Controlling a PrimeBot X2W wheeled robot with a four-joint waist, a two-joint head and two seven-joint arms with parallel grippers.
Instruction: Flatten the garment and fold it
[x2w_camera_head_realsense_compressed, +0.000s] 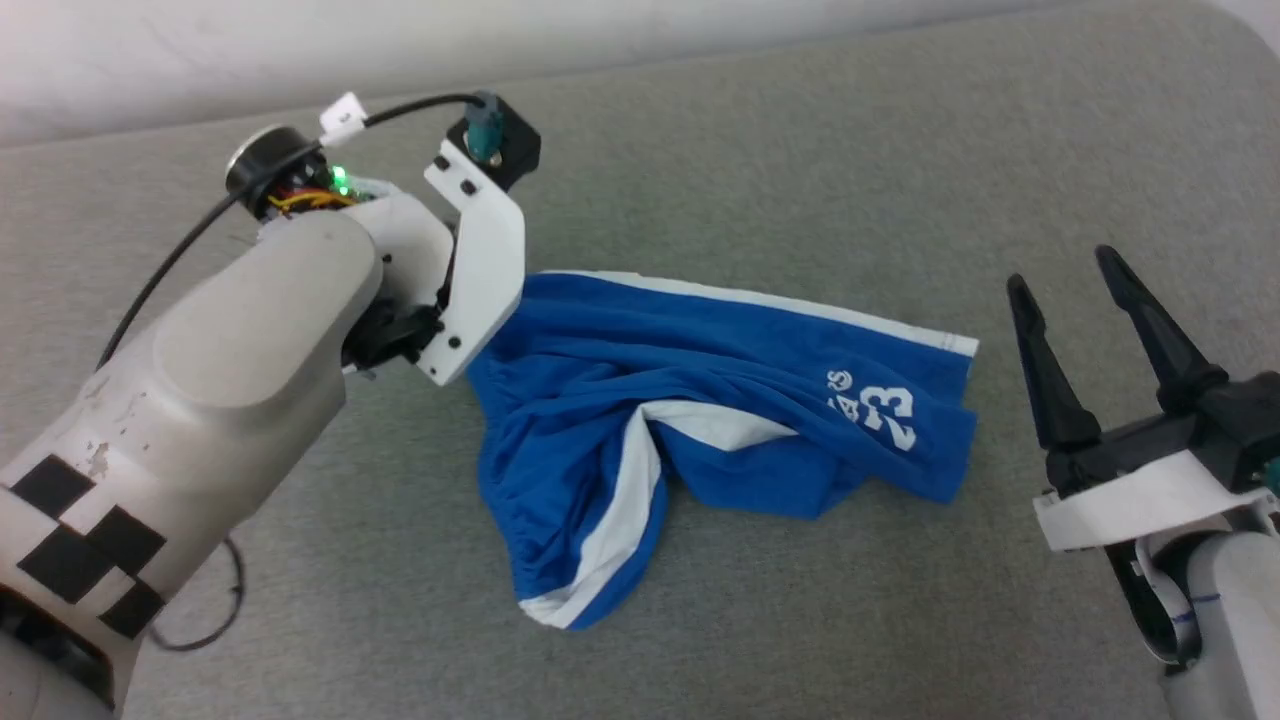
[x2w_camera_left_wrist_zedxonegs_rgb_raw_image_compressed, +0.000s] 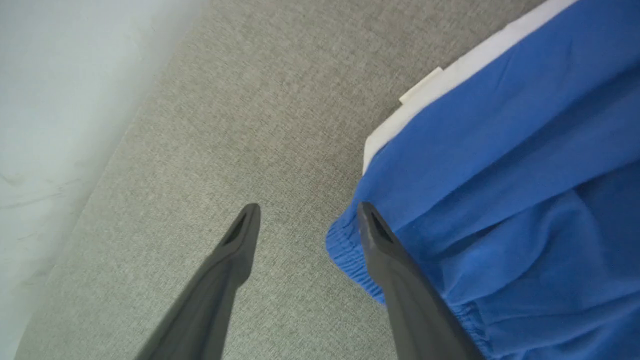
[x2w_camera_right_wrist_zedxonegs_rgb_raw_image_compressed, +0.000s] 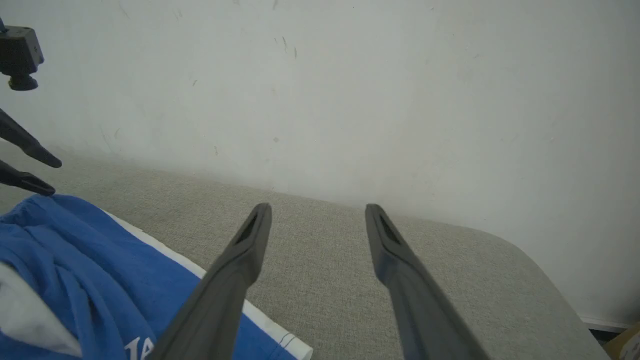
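My left gripper grabs the gathered waistband corner (x2w_camera_left_wrist_zedxonegs_rgb_raw_image_compressed: 343, 241) of the garment next, since that corner pokes out as an edge while the rest lies slack in folds.
The garment (x2w_camera_head_realsense_compressed: 720, 400), bright blue shorts with white side stripes and a white "23" print, lies crumpled in the middle of the grey padded surface (x2w_camera_head_realsense_compressed: 800, 150). One leg is twisted over the other. My left arm (x2w_camera_head_realsense_compressed: 250, 330) reaches over its left end. In the left wrist view my left gripper (x2w_camera_left_wrist_zedxonegs_rgb_raw_image_compressed: 308, 207) stands open, one finger over the gathered waistband edge (x2w_camera_left_wrist_zedxonegs_rgb_raw_image_compressed: 350, 255) and the other over bare surface. My right gripper (x2w_camera_head_realsense_compressed: 1060, 268) is open to the right of the garment, apart from its hem. In the right wrist view it (x2w_camera_right_wrist_zedxonegs_rgb_raw_image_compressed: 319, 207) holds nothing, with the garment (x2w_camera_right_wrist_zedxonegs_rgb_raw_image_compressed: 100, 270) at lower left.
A pale wall (x2w_camera_right_wrist_zedxonegs_rgb_raw_image_compressed: 350, 100) runs along the far edge of the surface. The surface's rounded corner (x2w_camera_right_wrist_zedxonegs_rgb_raw_image_compressed: 525, 260) lies beyond my right gripper. The left gripper's fingertips (x2w_camera_right_wrist_zedxonegs_rgb_raw_image_compressed: 47, 161) show at the far left of the right wrist view, right at the garment's corner.
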